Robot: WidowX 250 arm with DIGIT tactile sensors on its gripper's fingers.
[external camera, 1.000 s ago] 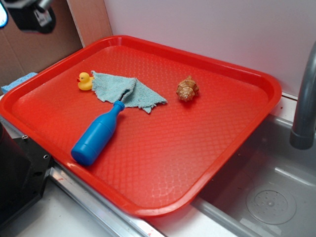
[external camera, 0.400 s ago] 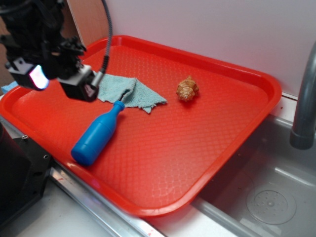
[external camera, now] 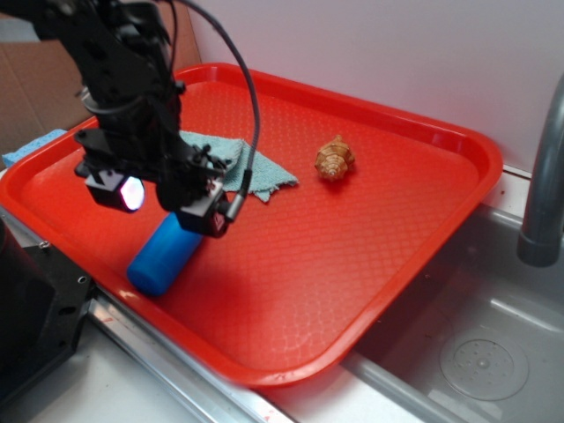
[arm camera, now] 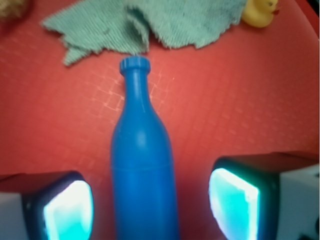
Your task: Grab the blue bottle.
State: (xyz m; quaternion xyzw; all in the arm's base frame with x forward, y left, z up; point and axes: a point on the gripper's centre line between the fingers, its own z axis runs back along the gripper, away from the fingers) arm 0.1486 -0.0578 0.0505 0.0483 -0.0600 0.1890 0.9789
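Note:
Next, my gripper grabs its wide body (external camera: pixel 159 264) to lift the blue bottle off the red tray.
The blue bottle (external camera: pixel 161 257) lies on its side on the red tray (external camera: pixel 370 229), its neck pointing toward the teal cloth. In the wrist view the blue bottle (arm camera: pixel 142 160) runs up the middle, cap (arm camera: pixel 134 65) near the cloth edge. My gripper (external camera: pixel 167 207) hangs directly over the bottle's upper half and hides its neck in the exterior view. My gripper (arm camera: pixel 150 205) is open, one glowing pad (arm camera: pixel 67 210) on each side of the bottle's body, with gaps between pads and bottle.
A pale teal cloth (arm camera: pixel 145 22) lies crumpled beyond the bottle's cap, with a yellow duck (arm camera: pixel 260 12) at its far side. A brown shell-like toy (external camera: pixel 335 159) sits mid-tray. A grey faucet (external camera: pixel 542 176) and sink (external camera: pixel 476 352) are to the right.
The gripper has come down from the tray's upper left to over the bottle, now straddling its body. The bottle, cloth and shell toy have not moved.

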